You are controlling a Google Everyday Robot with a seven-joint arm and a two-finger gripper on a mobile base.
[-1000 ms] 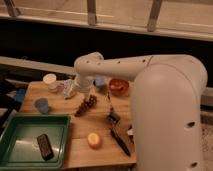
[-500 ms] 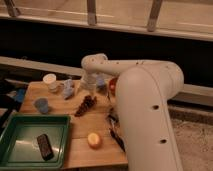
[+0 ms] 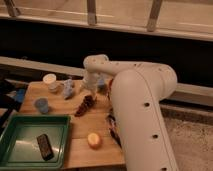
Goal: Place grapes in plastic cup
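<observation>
I will next lower the cluster of grapes into the plastic cup, so my gripper will grab the cluster by its thick stem end.
The grapes [image 3: 86, 105], a dark reddish-brown cluster, lie on the wooden table [image 3: 75, 127] near its middle. My gripper [image 3: 90, 86] hangs just above and behind them at the end of the white arm, open and holding nothing. The plastic cup [image 3: 41, 105], a small pale-blue tumbler, stands upright to the left of the grapes, well apart from the gripper.
A white cup [image 3: 50, 81] and a rounder blue cup [image 3: 68, 88] stand at the back left. A yellow-orange fruit [image 3: 93, 140] lies near the front edge. A green tray [image 3: 22, 131] with a dark object [image 3: 45, 147] fills the front left. My arm covers the table's right side.
The arm has swung left across the view and now hides the table's right part. The gripper moved right to a spot over the grapes, which have not moved.
</observation>
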